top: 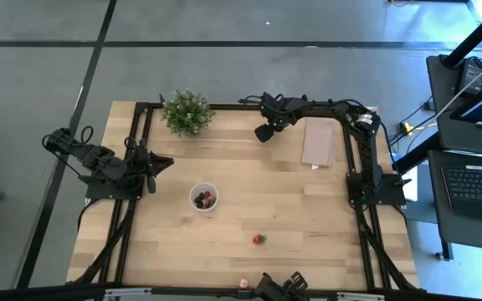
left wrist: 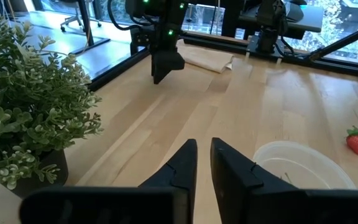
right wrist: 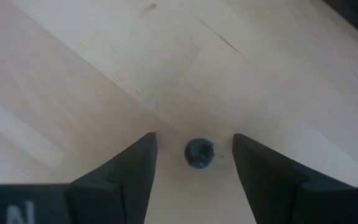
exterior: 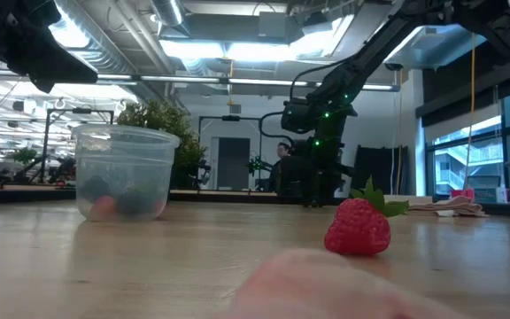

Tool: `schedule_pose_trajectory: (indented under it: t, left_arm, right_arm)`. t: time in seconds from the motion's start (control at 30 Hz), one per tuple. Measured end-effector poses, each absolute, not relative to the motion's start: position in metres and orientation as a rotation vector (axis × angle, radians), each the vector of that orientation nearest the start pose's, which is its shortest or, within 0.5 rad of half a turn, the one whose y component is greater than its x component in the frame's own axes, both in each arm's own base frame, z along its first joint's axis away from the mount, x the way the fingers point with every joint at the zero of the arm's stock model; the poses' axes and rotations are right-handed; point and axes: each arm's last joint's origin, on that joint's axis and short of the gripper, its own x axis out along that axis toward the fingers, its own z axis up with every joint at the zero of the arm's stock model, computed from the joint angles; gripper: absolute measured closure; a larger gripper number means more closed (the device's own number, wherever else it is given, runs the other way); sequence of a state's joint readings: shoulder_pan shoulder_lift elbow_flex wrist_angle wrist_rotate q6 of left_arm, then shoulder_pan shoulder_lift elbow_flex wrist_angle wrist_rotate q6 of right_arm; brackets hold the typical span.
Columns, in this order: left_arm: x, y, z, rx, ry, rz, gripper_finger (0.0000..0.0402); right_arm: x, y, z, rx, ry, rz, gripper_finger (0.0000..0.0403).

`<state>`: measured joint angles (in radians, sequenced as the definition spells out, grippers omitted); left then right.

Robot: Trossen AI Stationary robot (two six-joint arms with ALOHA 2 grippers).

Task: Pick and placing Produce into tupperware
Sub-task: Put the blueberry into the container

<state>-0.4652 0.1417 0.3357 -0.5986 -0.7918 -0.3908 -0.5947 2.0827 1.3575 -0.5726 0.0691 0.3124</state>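
Observation:
The dark round berry should go into the tupperware (top: 204,197), so the robot's right gripper needs to grab the berry by its rounded sides next.
The tupperware (top: 204,197), a small round translucent cup holding a few red and dark fruits, stands on the table left of centre. A red strawberry (top: 259,239) lies on the wood nearer the front edge. A dark round berry (right wrist: 199,154) lies on the table between the open fingers of my right gripper (right wrist: 194,138), which points down at the far middle of the table (top: 264,132); the fingers stand on either side of it without touching. My left gripper (top: 159,161) hangs above the table at the left of the cup, fingers almost together (left wrist: 202,144) with nothing between them.
A bushy potted plant (top: 187,111) stands at the far left, close to my left gripper. A flat beige sheet (top: 318,144) lies at the far right. A pinkish piece of produce (top: 243,284) sits at the near edge. Bare wood lies between cup and sheet.

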Motion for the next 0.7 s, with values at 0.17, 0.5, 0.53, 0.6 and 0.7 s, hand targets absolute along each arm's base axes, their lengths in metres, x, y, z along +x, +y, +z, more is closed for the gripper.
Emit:
schedule_pose_trajectory:
  t: [0.17,0.5,0.53,0.6,0.7]
  left_arm:
    - [0.0704,-0.0123,0.2123,-0.145,0.259,0.379,0.0351]
    - [0.0704,-0.0123,0.2123,-0.145,0.259,0.379,0.033]
    - [0.0704,-0.0123,0.2122,-0.146,0.259,0.379,0.0328]
    - [0.0704,-0.0123,0.2123,-0.146,0.259,0.379,0.0325]
    - [0.0704,-0.0123,0.2122,-0.146,0.259,0.379,0.0319]
  right_arm:
    - [0.3294,-0.2233,0.1218,0.606,1.19,-0.77,0.0191]
    - [0.3279,-0.2225,0.1207,0.624,1.204,-0.78,0.0254]
    - [0.3279,-0.2225,0.1207,0.625,1.204,-0.78,0.0261]
    - [0.3277,-0.2223,0.1207,0.627,1.206,-0.78,0.0274]
    - [0.3281,-0.2225,0.1215,0.63,1.211,-0.779,0.029]
